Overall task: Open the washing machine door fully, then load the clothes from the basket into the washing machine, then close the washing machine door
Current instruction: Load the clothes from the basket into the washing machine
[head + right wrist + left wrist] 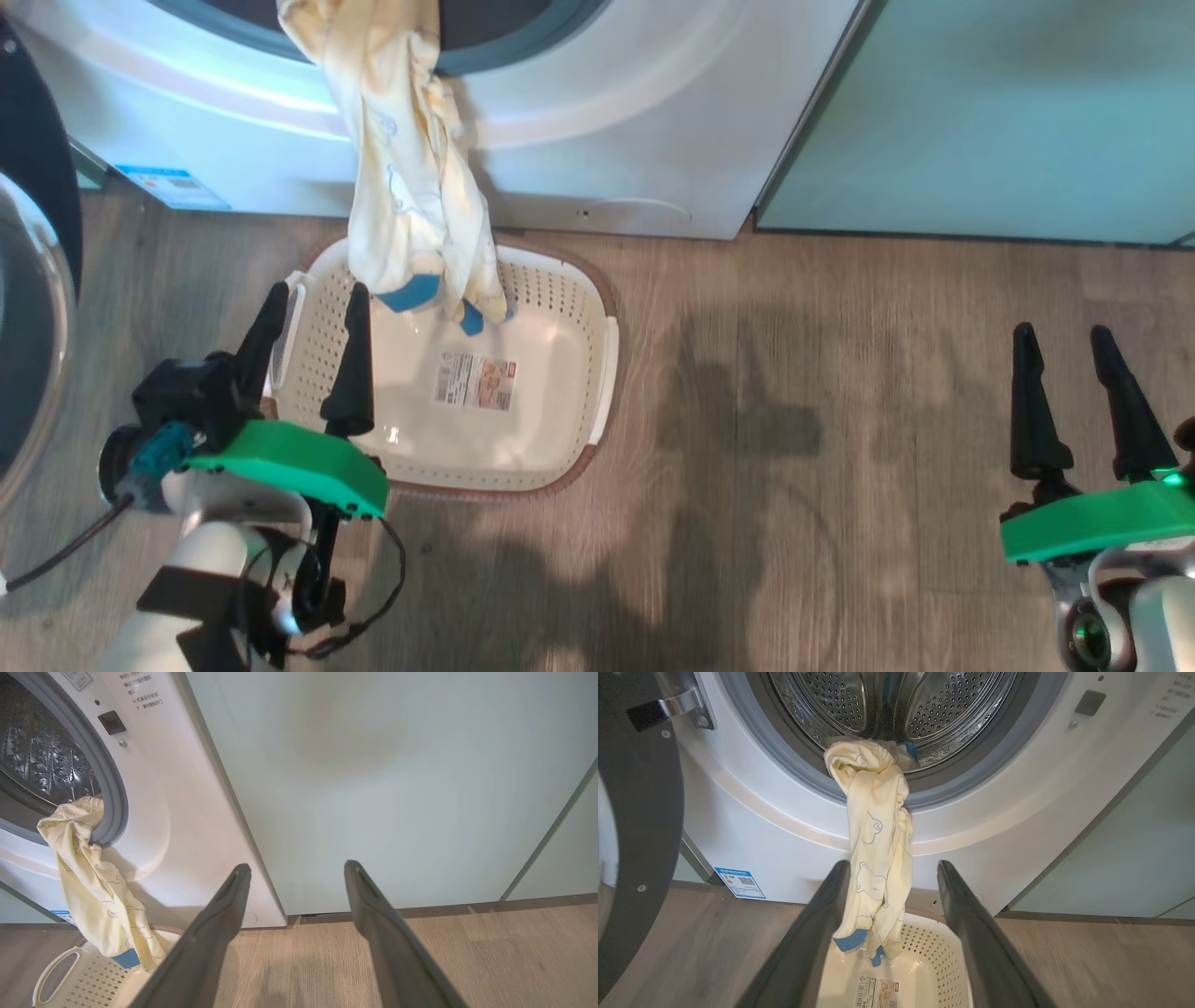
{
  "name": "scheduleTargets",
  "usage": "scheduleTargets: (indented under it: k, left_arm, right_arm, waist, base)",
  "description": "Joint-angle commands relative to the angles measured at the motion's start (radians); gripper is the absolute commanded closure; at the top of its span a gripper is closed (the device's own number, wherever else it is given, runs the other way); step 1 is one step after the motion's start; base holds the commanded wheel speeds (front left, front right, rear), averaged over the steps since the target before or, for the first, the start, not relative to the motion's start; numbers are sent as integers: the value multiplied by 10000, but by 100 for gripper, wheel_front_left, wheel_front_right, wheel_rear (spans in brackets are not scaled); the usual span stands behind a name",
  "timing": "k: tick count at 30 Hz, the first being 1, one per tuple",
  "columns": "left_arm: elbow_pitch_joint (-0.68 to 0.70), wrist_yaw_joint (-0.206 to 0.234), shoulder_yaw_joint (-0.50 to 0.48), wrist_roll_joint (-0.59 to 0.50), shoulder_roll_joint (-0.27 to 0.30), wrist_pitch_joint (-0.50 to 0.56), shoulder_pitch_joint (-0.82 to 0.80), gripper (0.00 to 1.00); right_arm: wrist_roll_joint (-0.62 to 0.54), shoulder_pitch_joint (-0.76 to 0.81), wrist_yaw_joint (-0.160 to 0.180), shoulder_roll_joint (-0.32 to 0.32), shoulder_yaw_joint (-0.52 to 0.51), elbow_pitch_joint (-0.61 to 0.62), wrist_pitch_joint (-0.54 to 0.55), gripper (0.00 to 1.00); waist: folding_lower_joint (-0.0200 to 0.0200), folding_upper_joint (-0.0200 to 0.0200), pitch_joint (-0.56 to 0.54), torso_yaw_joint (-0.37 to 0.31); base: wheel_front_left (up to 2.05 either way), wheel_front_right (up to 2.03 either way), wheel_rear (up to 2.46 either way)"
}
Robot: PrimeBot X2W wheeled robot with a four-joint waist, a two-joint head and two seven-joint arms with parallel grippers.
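The pale yellow clothes need to go fully into the drum [900, 711], so the left gripper will grab the clothes' hanging middle part, above the blue-trimmed ends, next.
The pale yellow clothes [411, 177] hang out of the washing machine [597, 140] drum mouth, the blue-trimmed ends dangling over the basket [579, 373] on the floor. In the left wrist view the clothes [878, 849] droop from the grey-ringed drum of the washing machine [752, 826]. The washing machine door [640, 826] stands swung open at the left. My left gripper [317, 303] is open over the basket's left rim, short of the cloth. Far right, my right gripper [1064, 338] is open above the floor. The right wrist view shows the clothes [88, 882] and the basket [88, 975].
Pale green cabinets [980, 112] stand right of the machine. Wood-look floor [794, 467] spreads between the basket and my right arm. A blue energy sticker [168, 187] sits low on the machine's front. The basket's base bears a sticker [476, 381].
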State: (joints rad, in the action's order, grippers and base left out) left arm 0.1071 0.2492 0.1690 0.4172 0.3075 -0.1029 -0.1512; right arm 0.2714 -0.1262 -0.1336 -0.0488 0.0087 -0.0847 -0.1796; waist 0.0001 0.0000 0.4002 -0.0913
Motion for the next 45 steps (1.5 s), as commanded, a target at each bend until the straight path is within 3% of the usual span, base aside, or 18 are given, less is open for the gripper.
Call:
scheduleTargets:
  k: [1, 10, 25, 45]
  left_arm:
    - [182, -37, -311, 136, 175, 63, -391, 0]
    - [-1177, -510, -135, 525, 103, 220, -1366, 0]
    - [-4229, -1399, -15, 814, 167, 11, -4000, 0]
    - [-8444, -2202, -8, 964, 618, 43, -7609, 0]
  right_arm:
    - [2, -128, 29, -105, 247, 345, -52, 0]
    - [107, -583, 29, -80, 424, 358, -192, 0]
    - [454, -1394, 29, -34, 957, 0, -570, 0]
    - [1190, -2054, 29, -16, 1630, -442, -818, 0]
  waist:
    - [-1, 0, 207, 10]
    - [-1, 0, 1236, -98]
    - [-1, 0, 2876, -874]
    - [-1, 0, 3783, -1822]
  base:
    - [0, 0, 0]
    - [0, 0, 0]
    - [0, 0, 0]
    - [0, 0, 0]
